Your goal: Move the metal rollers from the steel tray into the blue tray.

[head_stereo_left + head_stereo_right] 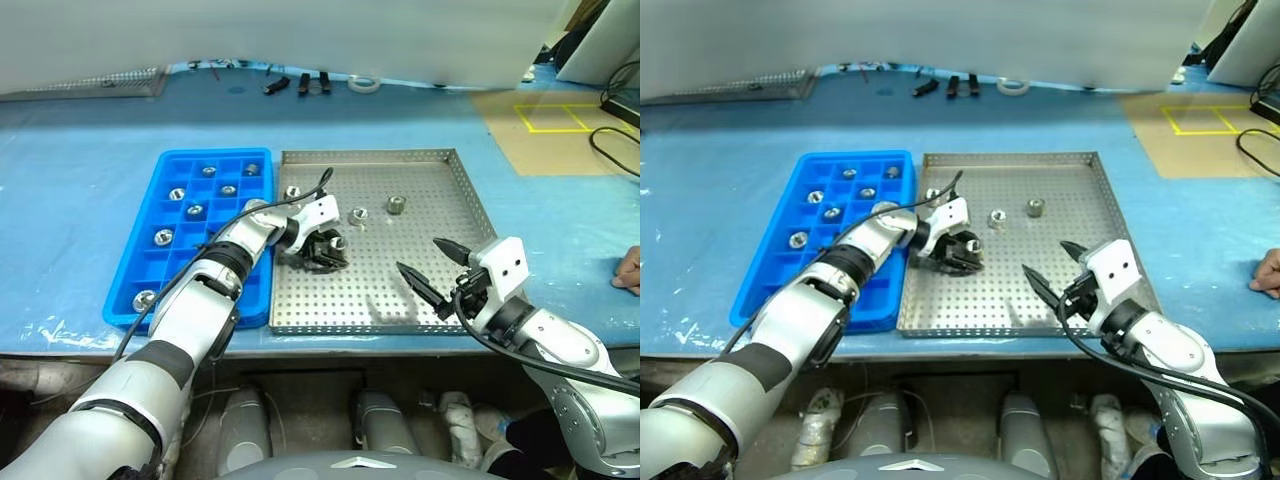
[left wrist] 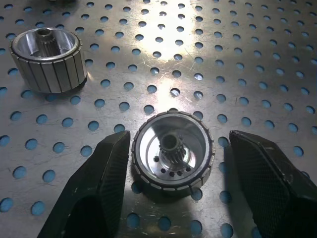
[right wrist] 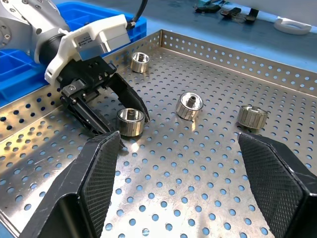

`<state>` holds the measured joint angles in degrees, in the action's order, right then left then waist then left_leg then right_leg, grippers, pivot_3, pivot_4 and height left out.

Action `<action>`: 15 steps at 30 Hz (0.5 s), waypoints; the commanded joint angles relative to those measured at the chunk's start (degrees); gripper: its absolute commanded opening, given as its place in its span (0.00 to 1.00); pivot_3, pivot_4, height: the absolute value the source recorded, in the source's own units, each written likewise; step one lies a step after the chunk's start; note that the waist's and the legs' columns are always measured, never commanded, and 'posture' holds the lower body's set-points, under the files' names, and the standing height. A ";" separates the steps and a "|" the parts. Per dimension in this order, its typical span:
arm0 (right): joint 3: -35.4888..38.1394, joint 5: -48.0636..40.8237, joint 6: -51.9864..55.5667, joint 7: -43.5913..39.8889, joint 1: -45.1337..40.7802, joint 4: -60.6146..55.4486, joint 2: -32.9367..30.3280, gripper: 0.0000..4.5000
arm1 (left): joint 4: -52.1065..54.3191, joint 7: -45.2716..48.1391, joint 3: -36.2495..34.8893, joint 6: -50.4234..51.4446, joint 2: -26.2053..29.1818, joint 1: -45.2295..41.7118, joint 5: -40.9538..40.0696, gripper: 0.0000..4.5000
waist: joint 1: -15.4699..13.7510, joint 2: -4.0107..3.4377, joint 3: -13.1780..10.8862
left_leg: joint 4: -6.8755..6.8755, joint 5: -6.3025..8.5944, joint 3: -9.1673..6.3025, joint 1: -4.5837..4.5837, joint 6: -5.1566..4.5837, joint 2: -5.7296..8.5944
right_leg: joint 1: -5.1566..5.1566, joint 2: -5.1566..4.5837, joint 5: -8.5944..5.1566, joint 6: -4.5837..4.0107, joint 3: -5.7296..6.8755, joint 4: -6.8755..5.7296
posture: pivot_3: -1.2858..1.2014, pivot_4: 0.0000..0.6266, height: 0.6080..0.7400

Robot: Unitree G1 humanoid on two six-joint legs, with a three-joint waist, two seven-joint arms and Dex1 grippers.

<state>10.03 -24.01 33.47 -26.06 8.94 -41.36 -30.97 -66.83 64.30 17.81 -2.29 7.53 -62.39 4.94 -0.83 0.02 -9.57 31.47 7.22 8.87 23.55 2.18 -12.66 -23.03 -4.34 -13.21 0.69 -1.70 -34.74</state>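
The metal roller's ribbed rim (image 1: 338, 243) (image 2: 173, 151) has the fingers of my left gripper reaching down on either side of it, so my left gripper will close on it.
The steel tray (image 1: 400, 290) lies mid-table with the blue tray (image 1: 140, 262) along its left rim. My left gripper (image 1: 325, 250) is open low over the steel tray's left part. Its fingers (image 2: 99, 188) straddle one metal roller (image 2: 173, 153) that stands on the perforated floor, and a gap shows beside one finger. Three more rollers lie in the steel tray (image 1: 293, 191), (image 1: 360, 213), (image 1: 397, 205). Several rollers (image 1: 177, 194) sit in the blue tray's compartments. My right gripper (image 1: 430, 265) hangs open and empty above the tray's front right.
A person's hand (image 1: 630, 270) rests on the table at the far right edge. A tape roll (image 1: 364, 84) and small black tools (image 1: 300, 84) lie along the table's back. A cable (image 1: 300, 200) runs over the left wrist.
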 commanded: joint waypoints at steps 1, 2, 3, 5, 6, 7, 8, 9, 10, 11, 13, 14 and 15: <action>1.25 0.01 -1.04 0.63 0.04 -2.67 0.02 0.90 | -1.48 -2.52 -1.00 -0.49 -0.12 -1.55 1.33 0.74 | 0.06 0.00 0.00 | 0.00 0.00 0.01 0.00 0.00 0.00 | 0.00 0.00 0.00 0.00 -0.01 0.00 | 0.34 0.24 1.00; 1.10 0.04 -0.99 0.78 -0.11 -2.71 0.05 0.90 | -1.67 -2.86 -1.35 -1.09 -0.12 -1.53 1.30 0.74 | 0.06 0.00 0.00 | 0.00 0.00 0.02 -0.02 -0.01 0.00 | 0.00 0.00 0.00 0.00 -0.01 0.00 | 0.34 0.24 1.00; 0.89 0.09 -0.91 0.94 -0.24 -2.76 0.10 0.90 | -1.70 -3.11 -1.69 -1.72 -0.06 -1.43 1.25 0.71 | 0.06 0.00 0.00 | 0.00 0.00 0.02 -0.03 0.00 0.00 | 0.00 0.00 0.00 0.00 -0.01 0.00 | 0.34 0.24 1.00; 0.47 0.21 -0.94 1.08 -0.49 -2.60 0.12 0.90 | -1.67 -3.19 -1.68 -3.11 0.19 -1.19 1.76 0.61 | 0.06 0.00 0.00 | 0.00 0.00 0.02 -0.03 0.00 0.00 | 0.00 0.00 0.00 0.00 -0.02 0.00 | 0.34 0.24 1.00; 0.33 0.19 -0.95 1.06 -0.63 -2.48 0.10 0.90 | -1.69 -3.32 -1.82 -3.35 0.24 -1.10 1.86 0.54 | 0.05 0.00 0.00 | 0.00 0.00 0.03 -0.03 0.00 0.00 | 0.01 -0.01 0.00 0.00 -0.02 0.00 | 0.34 0.24 1.00; 0.12 0.14 -0.90 1.04 -0.86 -2.37 0.08 0.90 | -1.66 -2.32 -2.14 -3.21 0.30 -0.98 1.56 0.48 | 0.05 0.01 0.00 | 0.00 0.00 0.03 -0.03 0.00 0.00 | 0.01 -0.03 0.00 0.00 -0.02 0.00 | 0.35 0.24 1.00; -0.01 0.09 -0.85 0.99 -1.08 -2.27 0.04 0.90 | -1.49 -1.24 -2.43 -3.12 0.40 -0.83 1.22 0.44 | 0.05 0.01 0.00 | 0.01 0.00 0.04 -0.03 0.00 0.01 | 0.01 -0.04 0.00 0.00 -0.01 -0.01 | 0.35 0.24 1.00; -0.10 0.03 -0.80 0.88 -1.35 -2.06 -0.02 0.90 | -1.02 -0.05 -2.87 -3.43 0.58 -0.53 0.68 0.40 | 0.05 0.01 0.00 | 0.01 0.00 0.04 -0.04 0.00 0.01 | 0.01 -0.05 0.01 0.00 -0.02 -0.02 | 0.35 0.24 1.00; -0.27 0.02 -0.71 0.81 -1.66 -1.91 -0.08 0.90 | -0.64 0.70 -3.14 -3.54 0.81 -0.31 0.42 0.40 | 0.06 0.00 0.00 | 0.01 0.00 0.04 -0.04 0.00 0.00 | 0.01 -0.05 0.01 0.00 -0.02 -0.02 | 0.35 0.24 1.00; -0.40 -0.04 -0.65 0.69 -1.94 -1.76 -0.13 0.90 | -0.38 0.80 -3.29 -3.59 0.99 -0.18 0.46 0.40 | 0.06 0.00 0.00 | 0.00 0.00 0.04 -0.04 0.00 -0.01 | 0.01 -0.05 0.01 0.00 -0.02 -0.01 | 0.35 0.24 1.00; -0.98 -0.40 -0.48 0.16 -2.95 -1.23 -0.20 0.90 | 0.69 1.04 -4.58 -3.28 1.48 -0.09 -0.47 0.40 | -0.02 0.01 0.00 | -0.05 0.00 0.04 -0.03 0.00 -0.01 | -0.01 -0.05 0.00 -0.01 -0.01 0.01 | 0.36 0.24 1.00; -1.25 -0.57 -0.44 -0.15 -3.41 -0.98 -0.25 0.90 | 1.36 1.60 -5.44 -3.14 1.67 -0.06 -1.28 0.40 | -0.03 0.00 0.00 | -0.09 0.00 0.04 -0.02 0.00 -0.01 | -0.01 -0.05 0.00 -0.01 -0.01 0.02 | 0.36 0.24 1.00; -1.55 -0.91 -0.31 -0.53 -4.10 -0.66 -0.25 0.90 | 2.48 2.00 -6.58 -2.77 2.12 -0.07 -2.34 0.40 | -0.07 0.01 -0.01 | -0.12 0.00 0.04 -0.01 0.00 -0.01 | -0.03 -0.05 0.00 -0.01 0.00 0.03 | 0.37 0.24 1.00</action>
<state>8.49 -23.85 33.51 -26.00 5.73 -41.11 -31.00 -67.77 65.34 13.63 -4.62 9.02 -61.83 4.99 -0.90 0.02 -9.58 31.34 7.22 8.91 23.54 2.18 -12.66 -23.06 -4.39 -13.21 0.68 -1.70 -34.70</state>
